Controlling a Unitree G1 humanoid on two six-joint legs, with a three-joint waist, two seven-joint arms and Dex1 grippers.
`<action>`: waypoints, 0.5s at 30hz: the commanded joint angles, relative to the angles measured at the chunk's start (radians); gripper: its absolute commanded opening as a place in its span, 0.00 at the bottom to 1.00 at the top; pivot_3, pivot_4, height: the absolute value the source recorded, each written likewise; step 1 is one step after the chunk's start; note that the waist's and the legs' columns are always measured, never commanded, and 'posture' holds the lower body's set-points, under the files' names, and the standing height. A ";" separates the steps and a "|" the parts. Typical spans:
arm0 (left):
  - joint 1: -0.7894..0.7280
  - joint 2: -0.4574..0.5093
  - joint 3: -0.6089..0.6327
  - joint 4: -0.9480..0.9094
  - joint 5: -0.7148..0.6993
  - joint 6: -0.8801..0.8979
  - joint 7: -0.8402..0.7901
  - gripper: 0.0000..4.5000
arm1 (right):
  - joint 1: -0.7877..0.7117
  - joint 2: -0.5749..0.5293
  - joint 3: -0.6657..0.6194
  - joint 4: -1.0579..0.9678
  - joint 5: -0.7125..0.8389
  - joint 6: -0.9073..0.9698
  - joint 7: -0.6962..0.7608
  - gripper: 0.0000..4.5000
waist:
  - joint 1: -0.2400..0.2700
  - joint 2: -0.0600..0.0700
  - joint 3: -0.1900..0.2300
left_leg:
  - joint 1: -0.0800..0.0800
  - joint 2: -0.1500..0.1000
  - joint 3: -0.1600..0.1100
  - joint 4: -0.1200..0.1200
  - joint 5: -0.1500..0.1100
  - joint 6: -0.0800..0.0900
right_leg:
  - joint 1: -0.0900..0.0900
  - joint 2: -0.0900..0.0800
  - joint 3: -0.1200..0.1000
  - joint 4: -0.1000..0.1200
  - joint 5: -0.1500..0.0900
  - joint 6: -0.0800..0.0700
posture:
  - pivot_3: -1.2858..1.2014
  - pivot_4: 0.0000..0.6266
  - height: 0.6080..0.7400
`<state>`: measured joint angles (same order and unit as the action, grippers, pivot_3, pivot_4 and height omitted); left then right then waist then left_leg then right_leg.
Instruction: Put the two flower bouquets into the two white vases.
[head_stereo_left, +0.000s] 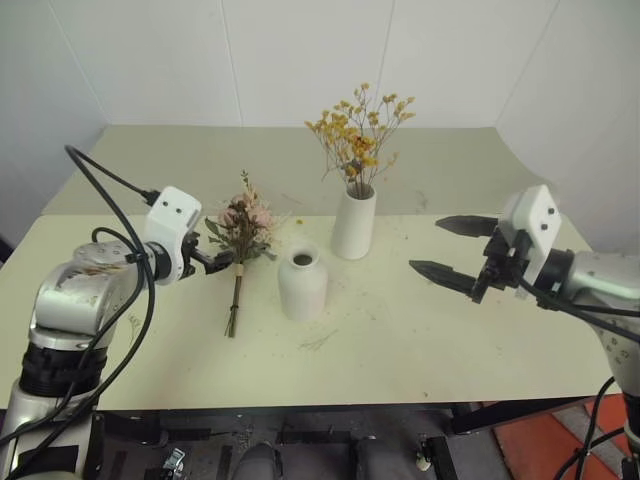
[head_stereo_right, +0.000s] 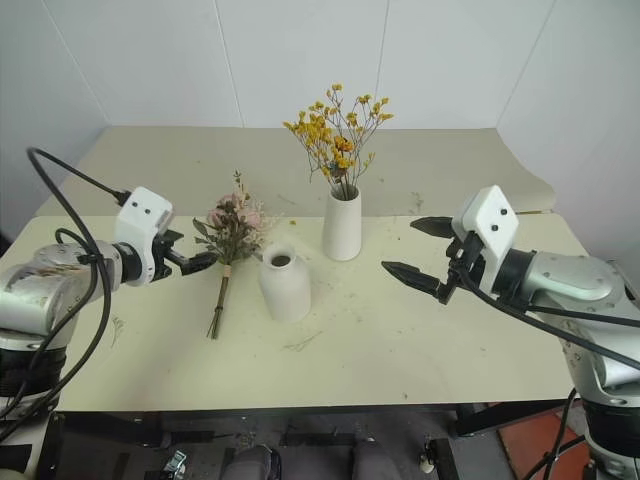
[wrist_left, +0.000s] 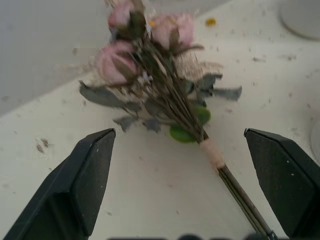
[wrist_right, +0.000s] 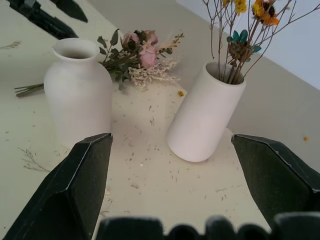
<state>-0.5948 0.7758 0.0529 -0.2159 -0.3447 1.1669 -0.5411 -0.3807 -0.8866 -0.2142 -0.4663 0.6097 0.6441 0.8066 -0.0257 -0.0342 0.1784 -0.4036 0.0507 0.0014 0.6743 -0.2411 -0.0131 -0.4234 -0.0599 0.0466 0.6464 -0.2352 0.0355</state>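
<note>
My left gripper reaches the bouquet and grabs the wrapped binding on its stems next, since soft petals and loose leaves crowd the bouquet's head.
The pink-and-cream bouquet (head_stereo_left: 240, 235) lies flat on the table, its bound stems (head_stereo_left: 234, 305) pointing toward me. My left gripper (head_stereo_left: 222, 259) hovers open just left of its leaves; the binding (wrist_left: 212, 151) lies between the spread fingers in the left wrist view. The yellow-orange sprig (head_stereo_left: 358, 135) stands in the taller slim white vase (head_stereo_left: 353, 224). The shorter bottle-shaped white vase (head_stereo_left: 302, 283) stands empty in front of it. My right gripper (head_stereo_left: 450, 250) hangs open above the table to the right, apart from both vases (wrist_right: 78, 90) (wrist_right: 206, 117).
The pale table (head_stereo_left: 420, 340) carries scattered dried petal crumbs and a loose twig (head_stereo_left: 318, 342) in front of the short vase. White walls close in behind and at both sides. The table's front edge runs close below my arms.
</note>
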 joint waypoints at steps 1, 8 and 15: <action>-0.037 0.000 -0.049 0.026 -0.001 0.023 -0.020 1.00 | -0.030 -0.030 -0.043 -0.062 0.039 0.016 0.006 0.99 | 0.006 0.000 0.000 | 0.000 0.000 0.000 0.000 0.000 0.000 | 0.000 0.000 0.000 0.000 0.000 0.000 | 0.52 0.24 1.00; -0.040 -0.060 -0.112 0.062 -0.014 0.032 -0.032 1.00 | -0.020 -0.052 -0.041 -0.103 0.046 0.037 -0.016 0.99 | 0.014 0.000 0.000 | -0.002 0.000 0.000 0.001 0.000 0.000 | 0.000 0.000 -0.001 -0.001 0.000 0.000 | 0.52 0.24 1.00; -0.123 -0.137 -0.156 0.216 0.028 -0.017 -0.016 1.00 | 0.002 -0.041 -0.050 -0.117 0.044 0.044 -0.046 0.99 | 0.013 0.000 0.000 | -0.001 -0.001 -0.001 0.002 0.000 0.000 | 0.000 -0.001 -0.001 0.000 0.000 0.000 | 0.52 0.24 1.00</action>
<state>-0.6808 0.6471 -0.1031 -0.0198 -0.3386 1.1820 -0.5644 -0.3748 -0.9238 -0.2234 -0.5594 0.6487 0.6881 0.7766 -0.0127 -0.0344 0.1784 -0.4051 0.0500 0.0006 0.6762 -0.2411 -0.0131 -0.4232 -0.0605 0.0456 0.6460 -0.2352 0.0355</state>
